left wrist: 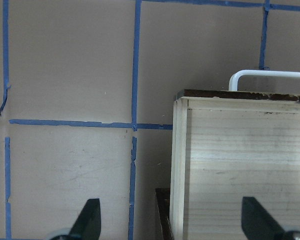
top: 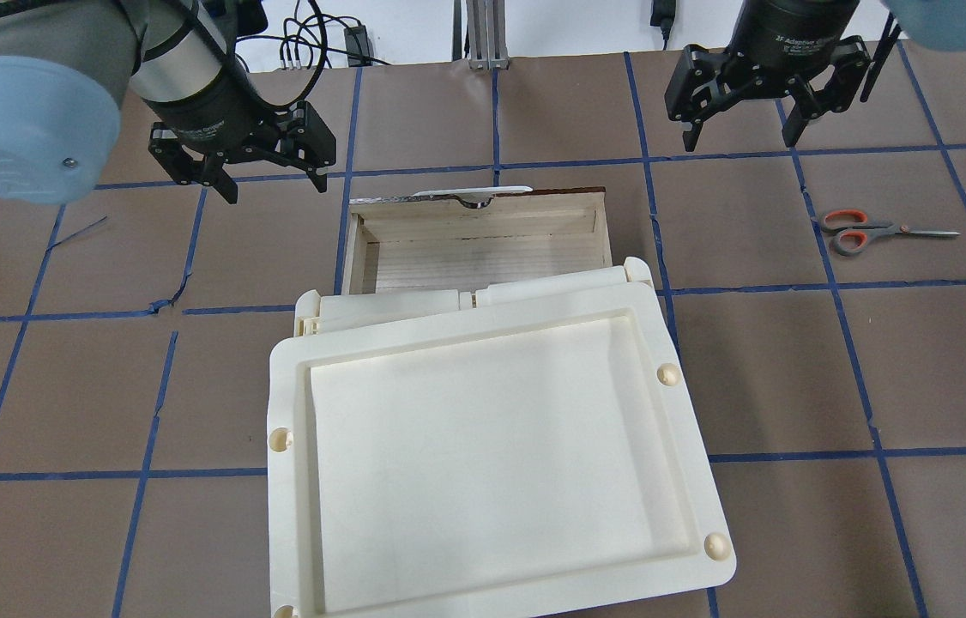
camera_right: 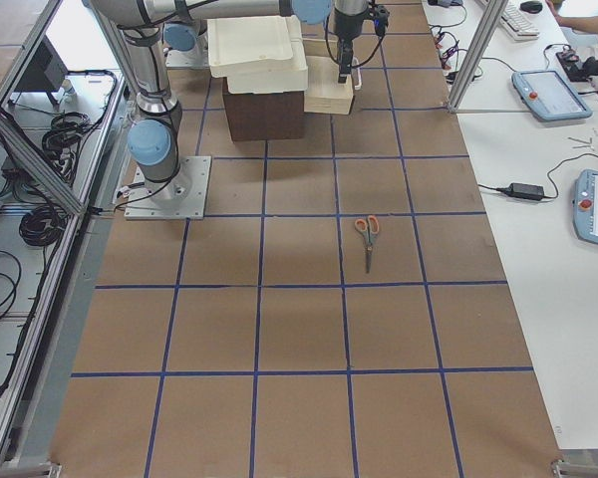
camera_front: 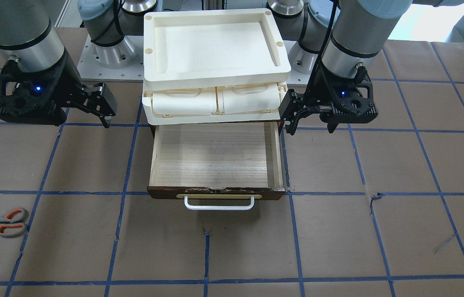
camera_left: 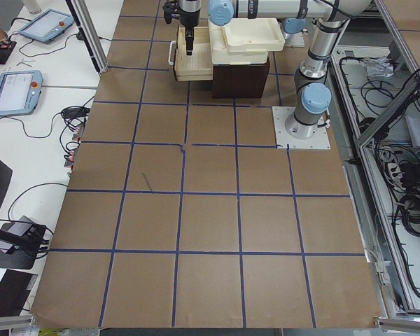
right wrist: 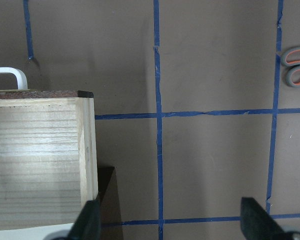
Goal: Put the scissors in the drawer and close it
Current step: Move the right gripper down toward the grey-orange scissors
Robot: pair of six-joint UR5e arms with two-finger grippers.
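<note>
The right gripper picks up the scissors by the grey handle stems just behind the pivot next, since the scissors' blades lie bare on the tabletop.
The scissors (camera_front: pixel 3 222), grey handles lined orange, lie flat on the brown table far to my right; they also show in the overhead view (top: pixel 865 232) and their loops at the right wrist view's edge (right wrist: pixel 297 67). The wooden drawer (camera_front: pixel 215 159) is pulled open and its pale inside is bare, with the white bar handle (camera_front: pixel 219 204) on its dark front. My right gripper (top: pixel 740 142) is open and empty, hovering beside the drawer's right side, well short of the scissors. My left gripper (top: pixel 274 178) is open and empty above the drawer's left front corner (left wrist: pixel 182 107).
A cream tray (top: pixel 492 455) sits on top of the cabinet over cream plastic compartments (camera_front: pixel 215 103), overhanging the drawer's back part. Blue tape lines grid the brown paper table. Operator desks with tablets (camera_right: pixel 548 95) stand beyond the far edge.
</note>
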